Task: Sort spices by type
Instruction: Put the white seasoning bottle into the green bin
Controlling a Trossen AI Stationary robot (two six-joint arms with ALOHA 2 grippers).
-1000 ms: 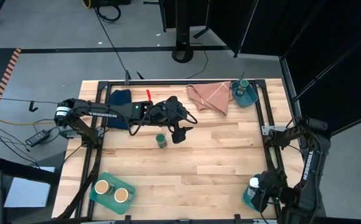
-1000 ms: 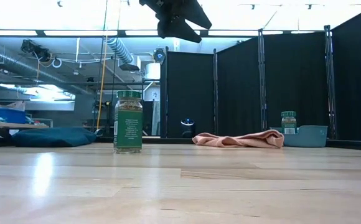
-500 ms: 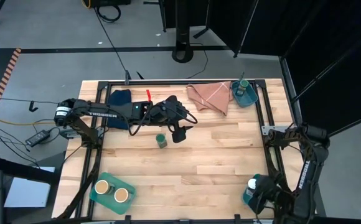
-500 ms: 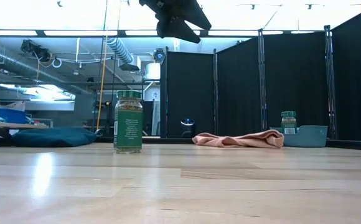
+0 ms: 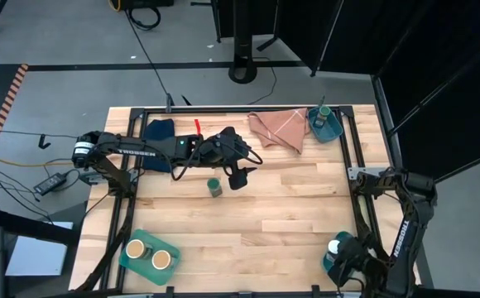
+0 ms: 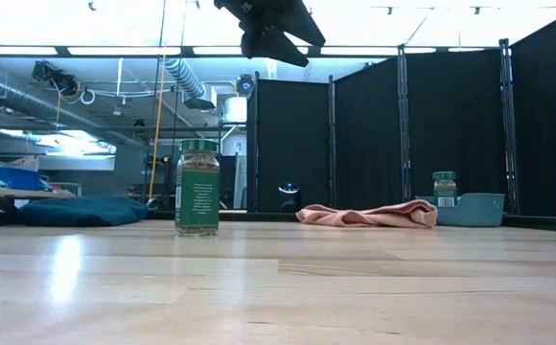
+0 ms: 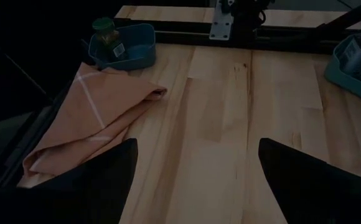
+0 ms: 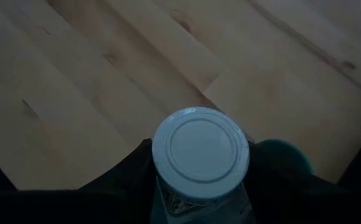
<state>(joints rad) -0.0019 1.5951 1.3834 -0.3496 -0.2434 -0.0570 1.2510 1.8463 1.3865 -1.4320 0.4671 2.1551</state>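
The white-lidded jar (image 5: 333,246) sits in the teal bin's rim (image 5: 327,263) and would stay there, so the robot's right gripper needs to open.
A green-lidded spice jar (image 5: 214,187) (image 6: 197,188) stands upright on its base mid-table. My left gripper (image 5: 238,175) (image 7: 196,168) hangs open above the table, just to the right of that jar, with nothing between its fingers. At the near right corner my right gripper (image 5: 341,258) (image 8: 200,186) is shut on a white-lidded spice jar (image 8: 200,152) (image 5: 333,246) over a teal bin (image 5: 329,263). A second green-lidded jar (image 5: 322,108) stands in the far right bin (image 5: 329,129). Two tan-lidded jars (image 5: 150,253) stand in the near left bin (image 5: 132,263). My right gripper pinches the white-lidded jar by its body, just below the lid (image 8: 168,196), with one finger (image 8: 127,171) on each side. The fingers slant down from above. The jar's lid faces up toward the wrist. The jar itself hides what its base rests on.
A pink folded cloth (image 5: 277,130) (image 7: 90,118) lies at the far edge beside the far right bin. A dark blue cloth (image 5: 159,129) lies at the far left. A black frame rail (image 5: 240,110) runs round the table. Bare wood lies between the bins.
My right gripper has sunk a little toward the near right bin, carrying the white-lidded jar and staying shut on it.
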